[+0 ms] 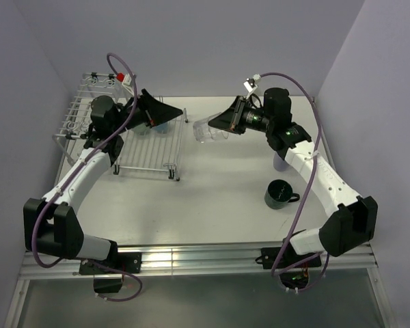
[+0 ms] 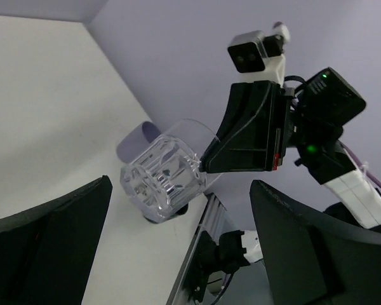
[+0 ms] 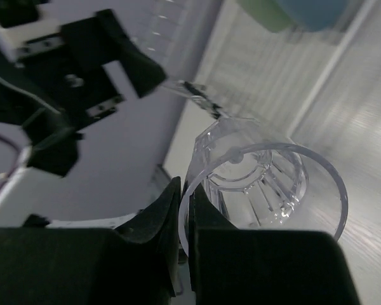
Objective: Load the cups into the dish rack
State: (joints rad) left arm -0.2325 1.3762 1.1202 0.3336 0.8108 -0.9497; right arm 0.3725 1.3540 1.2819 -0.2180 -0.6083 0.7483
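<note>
My left gripper grabs the clear glass by its base end (image 1: 200, 130) next, since that leaves its open rim free to rest on the rack (image 1: 133, 154).
My right gripper (image 1: 216, 123) is shut on the rim of the clear glass (image 1: 205, 131) and holds it tilted on its side above the table, just right of the white wire dish rack (image 1: 133, 154). In the right wrist view its fingers (image 3: 171, 203) pinch the glass wall (image 3: 260, 184). My left gripper (image 1: 165, 114) is open and empty above the rack's flat tray, facing the glass (image 2: 162, 175). A pale green cup (image 3: 260, 13) and a light blue cup (image 3: 311, 11) stand on the rack. The dark green mug (image 1: 280, 195) and the lavender tumbler (image 1: 280, 162) stand on the table at the right.
The rack's raised basket section (image 1: 89, 102) is at the back left by the wall. The lavender tumbler is partly hidden under my right forearm (image 1: 307, 160). Walls close in at the back and both sides.
</note>
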